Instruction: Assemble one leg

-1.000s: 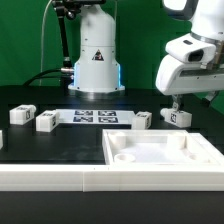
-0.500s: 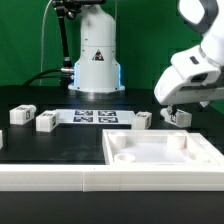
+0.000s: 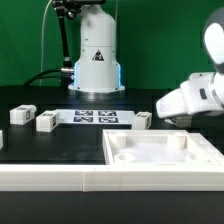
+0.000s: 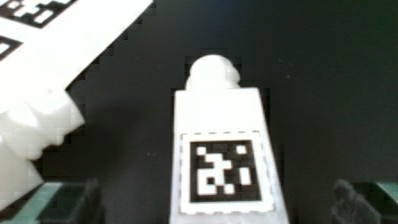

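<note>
My fingers stand low on either side of the white leg, so it is now time to close my gripper. Closing now would catch the leg.
In the wrist view a small white leg with a black-and-white tag lies on the black table, its rounded peg end pointing away. My gripper is open, with dark fingertips wide on either side of the leg and not touching it. In the exterior view the gripper is low over the table at the right, tilted, and hides this leg. Three more legs lie on the table: two at the left and one just left of the gripper.
The large white tray-like part with a raised rim lies in front of the gripper. The marker board lies mid-table and shows in the wrist view. A white part lies close beside the leg. The robot base stands behind.
The arm has swung down and tilted over at the exterior view's right. The gripper has dropped to table level around the rightmost leg, which now is hidden in the exterior view.
</note>
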Tool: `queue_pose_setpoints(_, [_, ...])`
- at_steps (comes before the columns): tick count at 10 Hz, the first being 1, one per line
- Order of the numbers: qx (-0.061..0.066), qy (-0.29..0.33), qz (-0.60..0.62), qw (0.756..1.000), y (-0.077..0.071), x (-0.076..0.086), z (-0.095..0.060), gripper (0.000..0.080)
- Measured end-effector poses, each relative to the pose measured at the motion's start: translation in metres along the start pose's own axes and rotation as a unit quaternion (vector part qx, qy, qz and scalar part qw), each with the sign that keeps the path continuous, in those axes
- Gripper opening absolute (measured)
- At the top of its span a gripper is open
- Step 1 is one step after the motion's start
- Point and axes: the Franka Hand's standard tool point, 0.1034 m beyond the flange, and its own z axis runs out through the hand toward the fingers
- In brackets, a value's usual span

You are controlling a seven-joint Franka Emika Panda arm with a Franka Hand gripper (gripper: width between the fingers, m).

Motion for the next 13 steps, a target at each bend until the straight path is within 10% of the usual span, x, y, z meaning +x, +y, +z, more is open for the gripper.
queue_pose_setpoints(2, [0.002,0.006,0.001,1.000,0.002,0.001,0.002,0.0649])
queue_pose_setpoints(6, [0.003,0.006,0.001,1.000,0.002,0.001,0.002,0.0290])
queue_pose_setpoints(13, [0.005,0.002,-0.004,1.000,0.007,-0.016,-0.016,0.0290])
